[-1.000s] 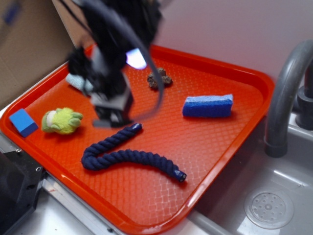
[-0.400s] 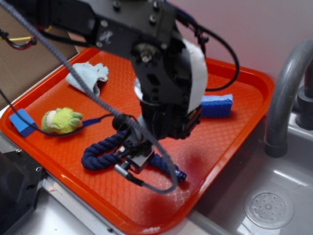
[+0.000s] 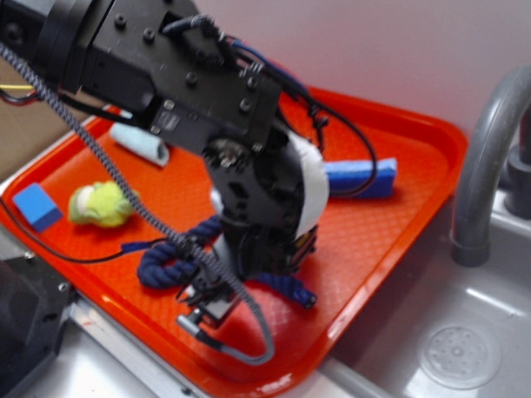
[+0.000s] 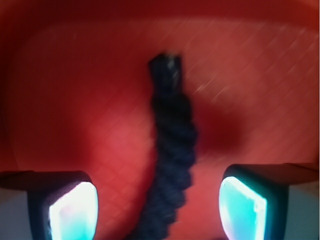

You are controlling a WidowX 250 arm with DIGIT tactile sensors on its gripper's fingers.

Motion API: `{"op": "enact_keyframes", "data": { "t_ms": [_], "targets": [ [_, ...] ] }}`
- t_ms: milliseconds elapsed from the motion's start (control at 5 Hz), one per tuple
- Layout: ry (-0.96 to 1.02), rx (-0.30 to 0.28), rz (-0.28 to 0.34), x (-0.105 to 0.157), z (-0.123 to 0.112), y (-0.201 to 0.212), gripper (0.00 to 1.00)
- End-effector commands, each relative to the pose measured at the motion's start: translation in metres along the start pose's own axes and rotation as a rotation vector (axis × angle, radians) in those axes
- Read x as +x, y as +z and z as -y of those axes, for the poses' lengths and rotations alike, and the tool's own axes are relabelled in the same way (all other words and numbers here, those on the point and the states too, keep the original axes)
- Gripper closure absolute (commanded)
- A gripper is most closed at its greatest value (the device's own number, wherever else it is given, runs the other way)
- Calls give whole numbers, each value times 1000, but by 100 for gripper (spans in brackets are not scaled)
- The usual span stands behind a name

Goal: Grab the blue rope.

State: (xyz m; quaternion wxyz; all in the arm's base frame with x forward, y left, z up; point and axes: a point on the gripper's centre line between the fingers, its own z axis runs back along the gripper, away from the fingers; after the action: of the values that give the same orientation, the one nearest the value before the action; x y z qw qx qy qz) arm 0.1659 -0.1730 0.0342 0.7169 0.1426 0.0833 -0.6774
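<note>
Next, my gripper grabs the blue rope by its twisted length behind the taped end [image 4: 172, 167]. That move then lifts the blue rope [image 4: 172, 145] off the red tray.
The blue rope [image 3: 160, 264] is a dark navy twisted length lying curved on the red tray [image 3: 415, 166]; my arm covers its middle. In the wrist view the rope [image 4: 172, 145] runs up the frame, and its taped end points away. My gripper [image 4: 157, 205] is open and straddles the rope. One glowing pad [image 4: 72, 212] stands left of it and the other pad [image 4: 242, 207] right of it, both clear of the rope. From outside, the gripper [image 3: 222, 283] hangs low over the rope near the tray's front edge.
On the tray lie a bright blue sponge [image 3: 361, 177] at the back right, a small blue block [image 3: 35, 206] and a yellow-green plush [image 3: 99, 203] at the left, and a white cloth [image 3: 141, 143] behind. A grey faucet [image 3: 481, 166] and a sink [image 3: 465, 348] lie to the right.
My arm has swung forward from the tray's back left and come down over the rope's middle. The rope has stayed where it was.
</note>
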Motion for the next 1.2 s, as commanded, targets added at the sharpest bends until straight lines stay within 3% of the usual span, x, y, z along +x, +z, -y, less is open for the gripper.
{"op": "enact_keyframes", "data": {
  "t_ms": [0, 200, 600, 800, 1000],
  "targets": [
    [150, -45, 35, -6, 5, -33, 2],
    [193, -144, 117, -10, -1, -45, 100],
    [277, -132, 182, -19, -10, -37, 100],
    [425, -119, 177, -23, -11, -28, 100],
    [675, -157, 186, -35, -33, 11, 100]
  ]
}}
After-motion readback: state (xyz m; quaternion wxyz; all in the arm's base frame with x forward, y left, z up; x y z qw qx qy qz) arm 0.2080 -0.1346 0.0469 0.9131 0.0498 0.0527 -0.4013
